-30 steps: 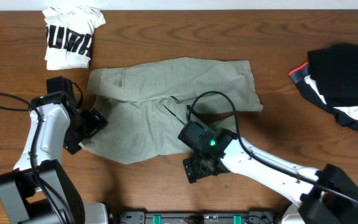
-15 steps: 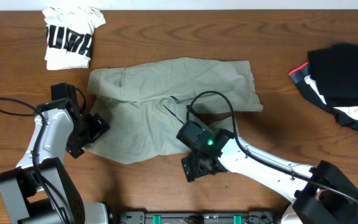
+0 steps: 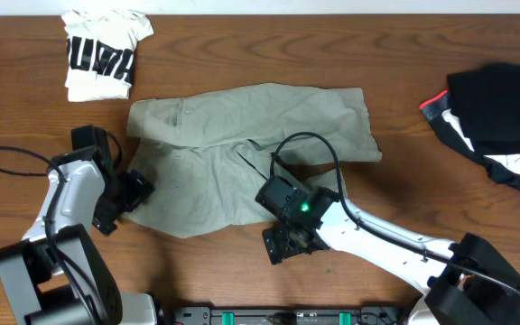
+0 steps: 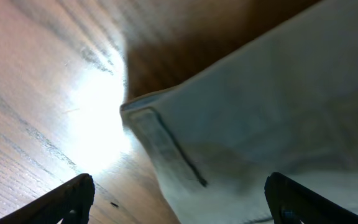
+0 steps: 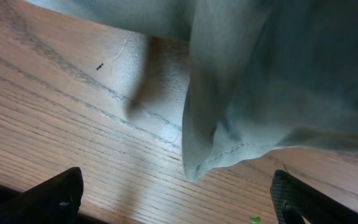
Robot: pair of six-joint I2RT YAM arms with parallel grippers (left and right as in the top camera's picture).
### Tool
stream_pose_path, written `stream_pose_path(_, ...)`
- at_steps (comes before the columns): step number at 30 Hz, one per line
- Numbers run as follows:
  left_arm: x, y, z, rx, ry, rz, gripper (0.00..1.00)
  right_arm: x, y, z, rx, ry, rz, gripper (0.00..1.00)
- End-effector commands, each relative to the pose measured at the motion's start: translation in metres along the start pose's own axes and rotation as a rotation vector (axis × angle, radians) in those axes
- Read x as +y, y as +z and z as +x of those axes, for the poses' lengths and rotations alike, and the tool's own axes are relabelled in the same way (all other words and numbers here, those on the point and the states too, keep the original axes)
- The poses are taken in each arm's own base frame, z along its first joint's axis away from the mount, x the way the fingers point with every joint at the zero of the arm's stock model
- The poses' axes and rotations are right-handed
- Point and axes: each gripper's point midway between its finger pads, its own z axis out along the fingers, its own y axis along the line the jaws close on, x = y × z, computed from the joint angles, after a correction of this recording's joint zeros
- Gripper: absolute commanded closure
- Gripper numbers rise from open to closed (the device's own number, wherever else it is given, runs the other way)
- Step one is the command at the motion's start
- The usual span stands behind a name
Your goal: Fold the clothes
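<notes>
The robot's right gripper should next spread the shorts' leg for folding, so it should grab the stitched tip (image 5: pixel 197 166) at the front corner of that leg.
The clothes, a pale khaki pair of shorts (image 3: pixel 242 144), lie partly spread in the middle of the wooden table, with one leg reaching toward the front. My left gripper (image 3: pixel 123 200) hovers at the shorts' front-left corner. In the left wrist view that hemmed corner (image 4: pixel 166 143) lies just ahead of the left gripper (image 4: pixel 182 208), whose jaws stand wide apart and hold nothing. My right gripper (image 3: pixel 287 242) is at the front-right corner of the same leg. The stitched tip (image 5: pixel 197 165) hangs just ahead of the open right gripper (image 5: pixel 176 202), untouched.
A folded white printed tee (image 3: pixel 102 54) lies at the back left. A dark pile of clothing (image 3: pixel 495 122) sits at the right edge. A black cable (image 3: pixel 7 153) loops left of the left arm. A black rail (image 3: pixel 269 316) runs along the table's front edge.
My left gripper has slid slightly toward the front left along the shorts' corner. The right gripper has edged a little left. Both stay open and the shorts have not moved.
</notes>
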Motion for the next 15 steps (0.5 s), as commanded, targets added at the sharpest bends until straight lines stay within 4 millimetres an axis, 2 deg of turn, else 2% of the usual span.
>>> stream_pose_path(1,0.0100,0.0120,0.0038,0.031,-0.021,-0.048,0.10,-0.0001,0.0035,0.0013,0.000,0.005,0.012,0.06)
stream_pose_path(10,0.0071,0.0196,-0.0003,0.029,-0.020,-0.046,0.10,0.0052,0.0038,-0.0007,-0.015,-0.009,0.001,0.07)
stream_pose_path(15,0.0058,0.0209,-0.0024,0.023,-0.020,-0.042,0.15,0.0065,0.0041,-0.0034,-0.038,-0.022,0.013,0.12)
